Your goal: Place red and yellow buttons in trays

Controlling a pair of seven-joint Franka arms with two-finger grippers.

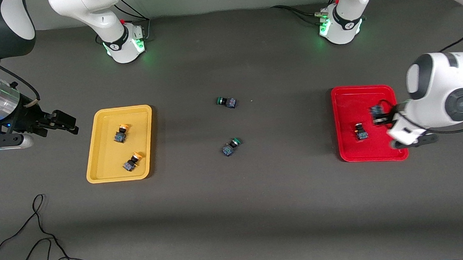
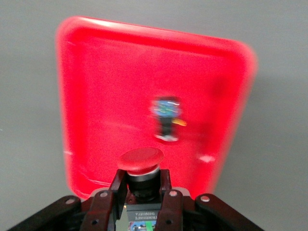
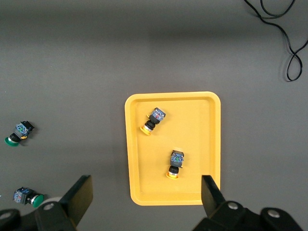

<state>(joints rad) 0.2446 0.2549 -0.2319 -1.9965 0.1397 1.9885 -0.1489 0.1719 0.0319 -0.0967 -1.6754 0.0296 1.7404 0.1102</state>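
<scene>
I should keep my left gripper closed on the red-capped button [image 1: 376, 111] [image 2: 141, 161] until the button is lower. The button is still hanging above the red tray's bottom.
My left gripper [image 1: 380, 116] is shut on a red-capped button [image 1: 376, 112] and holds it over the red tray [image 1: 348, 98]. In the left wrist view the red cap [image 2: 140, 160] sticks out between the fingers of this gripper [image 2: 142, 186], above the tray [image 2: 106, 86]. A second red button [image 1: 361, 131] lies in that tray and also shows in the left wrist view [image 2: 167, 119]. Two yellow-capped buttons [image 1: 121, 133] [image 1: 132, 161] lie in the yellow tray [image 1: 92, 154]. My right gripper [image 1: 68, 123] is open and empty, in the air beside the yellow tray [image 3: 207, 144] toward the right arm's end; its own view [image 3: 146, 197] shows the two buttons [image 3: 154, 120] [image 3: 176, 163].
Two green-capped buttons [image 1: 226, 102] [image 1: 231, 146] lie on the dark table between the trays; both also show in the right wrist view [image 3: 18, 133] [image 3: 28, 196]. A loose black cable [image 1: 41, 238] lies near the front edge at the right arm's end.
</scene>
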